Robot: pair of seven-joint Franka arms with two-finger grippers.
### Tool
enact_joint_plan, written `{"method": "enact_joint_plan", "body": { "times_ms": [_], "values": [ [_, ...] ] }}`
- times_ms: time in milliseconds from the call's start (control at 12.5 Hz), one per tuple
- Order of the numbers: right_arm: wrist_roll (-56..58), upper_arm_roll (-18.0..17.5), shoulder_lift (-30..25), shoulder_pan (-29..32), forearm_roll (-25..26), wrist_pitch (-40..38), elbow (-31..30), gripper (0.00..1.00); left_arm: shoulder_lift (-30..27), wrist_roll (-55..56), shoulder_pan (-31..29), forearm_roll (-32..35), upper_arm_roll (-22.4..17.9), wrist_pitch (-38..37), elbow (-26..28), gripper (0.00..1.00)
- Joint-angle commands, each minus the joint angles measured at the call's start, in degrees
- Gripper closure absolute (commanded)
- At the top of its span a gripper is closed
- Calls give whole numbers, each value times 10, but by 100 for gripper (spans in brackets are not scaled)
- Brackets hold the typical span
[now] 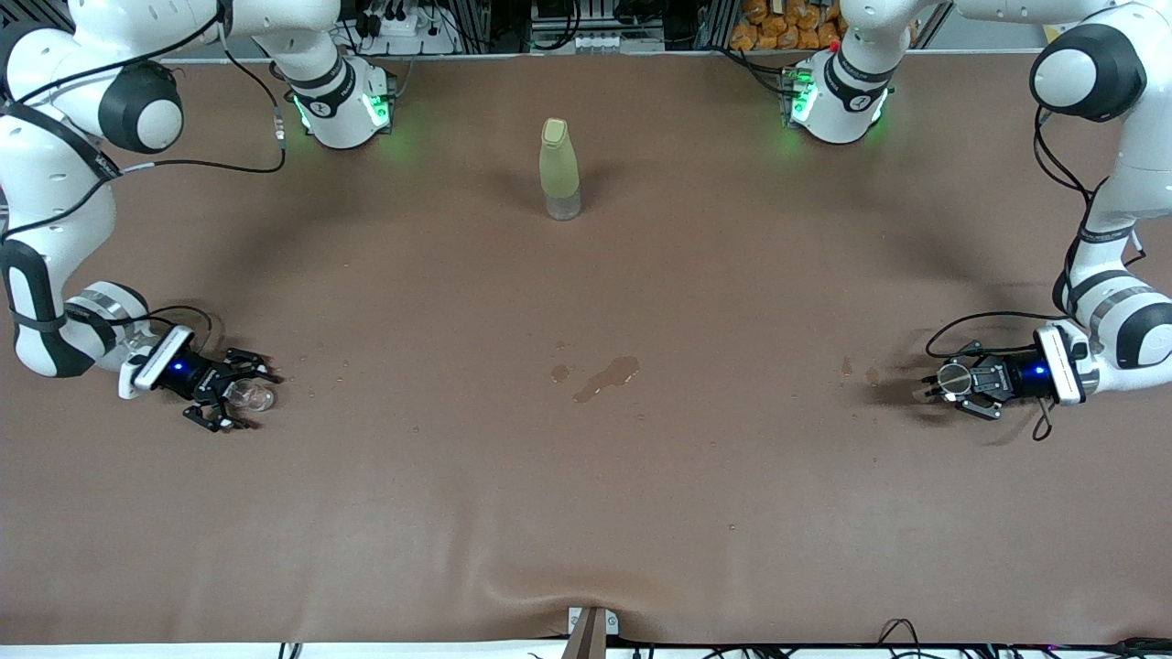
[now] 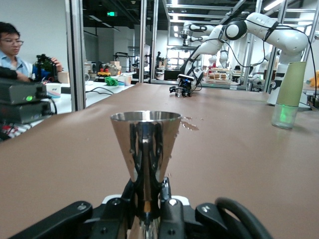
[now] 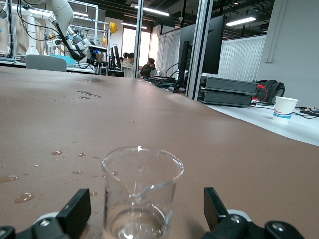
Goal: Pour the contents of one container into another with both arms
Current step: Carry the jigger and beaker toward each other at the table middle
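Note:
The clear glass beaker's open rim (image 3: 142,172) should stay free to pour, so my right gripper should next grab the beaker by its lower body (image 3: 137,219).
A shiny metal cone-shaped cup (image 2: 145,144) is held above the left arm's end of the table, and my left gripper (image 2: 148,201) is shut on its narrow waist. From the front the cup (image 1: 955,376) shows in the left gripper (image 1: 939,383). At the right arm's end a clear glass beaker (image 3: 142,191) with a little liquid in its bottom stands on the table. My right gripper (image 3: 142,211) is open around it, its fingers (image 3: 75,211) clear of the glass on both sides. The beaker (image 1: 250,395) also sits between the right gripper's (image 1: 242,396) fingers in the front view.
A tall yellow-green bottle (image 1: 558,169) stands mid-table close to the robots' bases; it also appears in the left wrist view (image 2: 289,94). Wet spill patches (image 1: 606,376) mark the brown table cover (image 1: 586,513) at the middle. Droplets (image 3: 56,153) lie beside the beaker.

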State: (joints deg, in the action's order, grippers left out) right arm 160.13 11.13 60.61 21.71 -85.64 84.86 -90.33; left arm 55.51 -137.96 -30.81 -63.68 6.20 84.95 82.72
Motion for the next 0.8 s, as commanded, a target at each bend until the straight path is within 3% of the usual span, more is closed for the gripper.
{"method": "enact_joint_plan", "body": {
  "times_ms": [0,399,718],
  "values": [
    [120,-10,14,-4,-23,7,-4,3,-26,9,15,-26,35,47,20,100],
    [117,-11,14,-9,-24,7,-6,67,-21,12,44,-92,71,120,42,100],
    [111,-12,14,-12,-23,4,-6,88,-20,22,109,-118,71,174,35,100]
  ]
}}
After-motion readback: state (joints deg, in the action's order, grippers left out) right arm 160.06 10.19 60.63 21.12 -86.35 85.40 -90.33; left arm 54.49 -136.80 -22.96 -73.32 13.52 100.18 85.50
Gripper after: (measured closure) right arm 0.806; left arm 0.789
